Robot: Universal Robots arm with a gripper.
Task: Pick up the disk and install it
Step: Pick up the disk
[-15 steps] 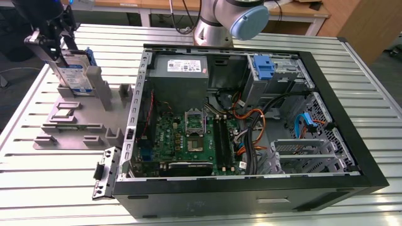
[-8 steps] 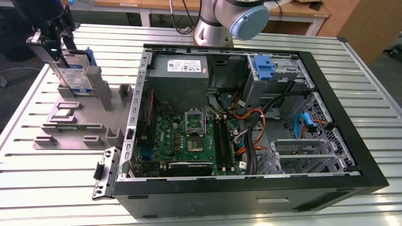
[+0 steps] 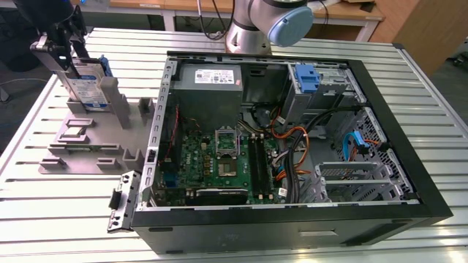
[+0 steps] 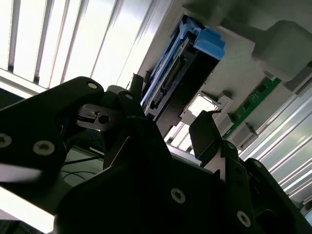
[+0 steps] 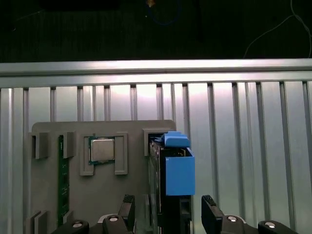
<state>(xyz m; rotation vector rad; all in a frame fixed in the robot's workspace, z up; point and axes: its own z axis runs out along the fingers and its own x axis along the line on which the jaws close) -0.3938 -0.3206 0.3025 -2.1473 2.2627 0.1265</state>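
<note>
The gripper grabs the disk by its exposed top end (image 3: 86, 66) next, since the fixture's grey posts close in around the disk's lower part.
The disk (image 3: 86, 87) stands on edge in a slot of the grey fixture (image 3: 87, 159), on the exterior view's left beside the computer case. It is silver, with a white-and-blue label and a blue carrier. In the first wrist view the disk (image 5: 176, 175) shows its blue end between two black fingers (image 5: 127, 207), with a gap on each side. My gripper (image 3: 67, 55) hangs over the disk's top and is open, straddling it. In the second wrist view the disk (image 4: 183, 68) sits just beyond the fingertips (image 4: 207, 134).
The open computer case (image 3: 409, 164) fills the middle and right of the slatted metal table (image 3: 58, 219). A tall blue bracket with a grey cage (image 3: 310, 79) sits in the case's far corner. The fixture also holds a processor chip (image 5: 102, 150) and a green memory stick (image 5: 61, 180). The arm's base (image 3: 252, 27) stands behind the case.
</note>
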